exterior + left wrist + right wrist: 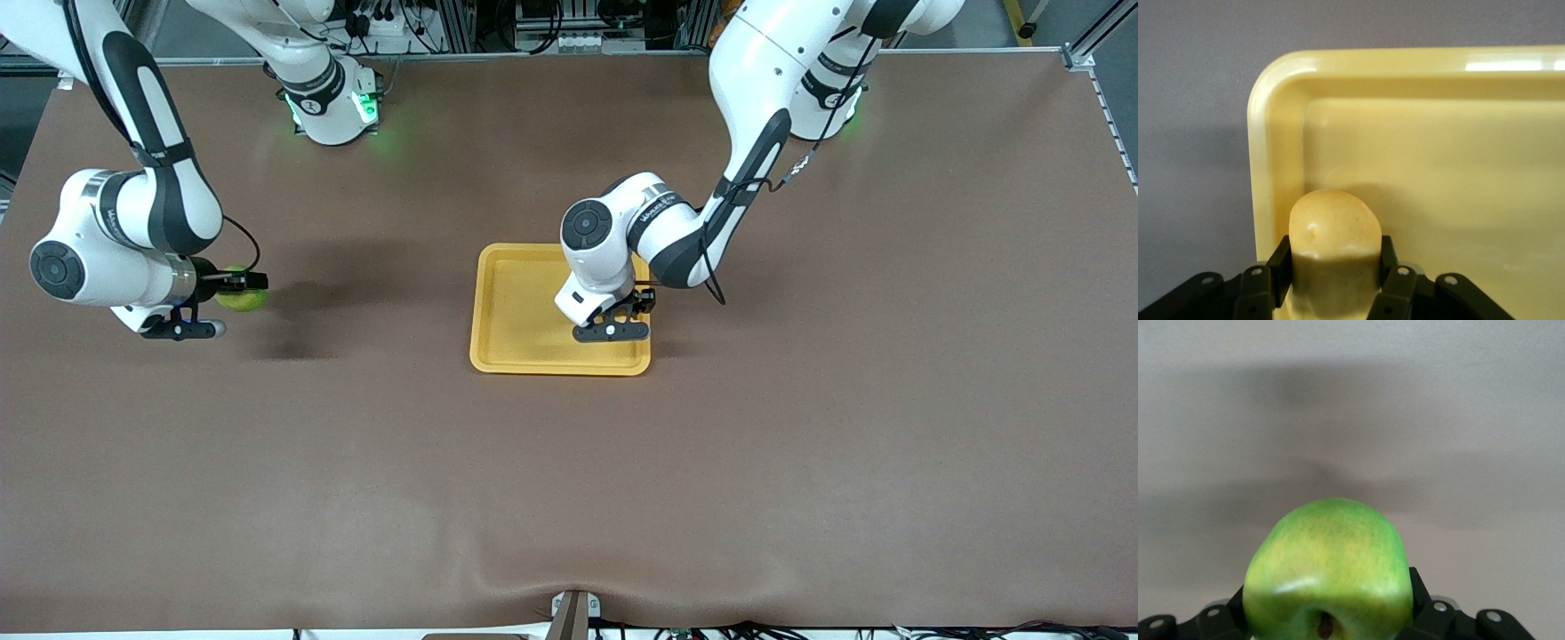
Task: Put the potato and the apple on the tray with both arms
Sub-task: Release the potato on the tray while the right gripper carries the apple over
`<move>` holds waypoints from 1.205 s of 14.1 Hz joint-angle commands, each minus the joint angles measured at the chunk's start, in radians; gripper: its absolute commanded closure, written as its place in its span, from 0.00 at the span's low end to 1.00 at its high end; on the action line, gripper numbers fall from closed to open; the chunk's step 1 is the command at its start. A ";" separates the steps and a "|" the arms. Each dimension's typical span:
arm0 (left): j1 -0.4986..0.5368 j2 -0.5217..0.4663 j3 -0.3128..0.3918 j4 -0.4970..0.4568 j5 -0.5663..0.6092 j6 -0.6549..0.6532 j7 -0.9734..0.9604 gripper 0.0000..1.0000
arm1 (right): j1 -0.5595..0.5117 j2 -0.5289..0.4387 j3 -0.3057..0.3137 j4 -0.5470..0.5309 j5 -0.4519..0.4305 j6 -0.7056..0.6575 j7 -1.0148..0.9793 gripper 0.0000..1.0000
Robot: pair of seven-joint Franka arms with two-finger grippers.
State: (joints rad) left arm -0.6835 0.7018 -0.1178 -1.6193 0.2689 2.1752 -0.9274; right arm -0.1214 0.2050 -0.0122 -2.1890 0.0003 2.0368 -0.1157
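The potato (1335,230) sits low inside the tray's corner (1321,113) in the left wrist view, so it is now time for my left gripper to open.
The yellow-orange tray (520,311) lies mid-table. My left gripper (637,307) is over the tray's corner toward the left arm's end and is shut on the potato (1335,230), a smooth yellow lump held between both fingers (1280,265). The tray floor (1438,173) shows just under the potato; I cannot tell whether they touch. The wrist hides the potato in the front view. My right gripper (242,283) is shut on the green apple (240,298) above the bare table toward the right arm's end. In the right wrist view the apple (1328,567) fills the jaws, its stem dimple facing the camera.
The brown table cover (569,480) stretches flat around the tray. The arm bases (333,107) stand along the table edge farthest from the front camera.
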 commanded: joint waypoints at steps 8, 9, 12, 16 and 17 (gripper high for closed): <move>-0.005 0.002 0.018 0.050 0.049 -0.023 -0.030 0.00 | 0.150 -0.091 0.000 0.051 0.078 -0.124 0.152 1.00; -0.002 -0.005 0.018 0.056 0.049 -0.025 -0.028 0.00 | 0.172 -0.096 -0.002 0.063 0.084 -0.139 0.191 1.00; 0.022 -0.067 0.030 0.085 0.049 -0.078 0.005 0.00 | 0.224 -0.098 0.000 0.083 0.089 -0.150 0.258 1.00; 0.076 -0.123 0.027 0.163 0.033 -0.208 0.108 0.00 | 0.331 -0.090 0.000 0.124 0.121 -0.167 0.404 1.00; 0.112 -0.152 0.018 0.164 0.023 -0.225 0.164 0.00 | 0.356 -0.088 0.000 0.136 0.124 -0.167 0.436 1.00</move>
State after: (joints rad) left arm -0.6127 0.6010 -0.0877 -1.4605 0.2950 2.0019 -0.8345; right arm 0.1869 0.1274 -0.0055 -2.0773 0.1021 1.8925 0.2520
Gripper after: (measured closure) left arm 0.000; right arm 0.141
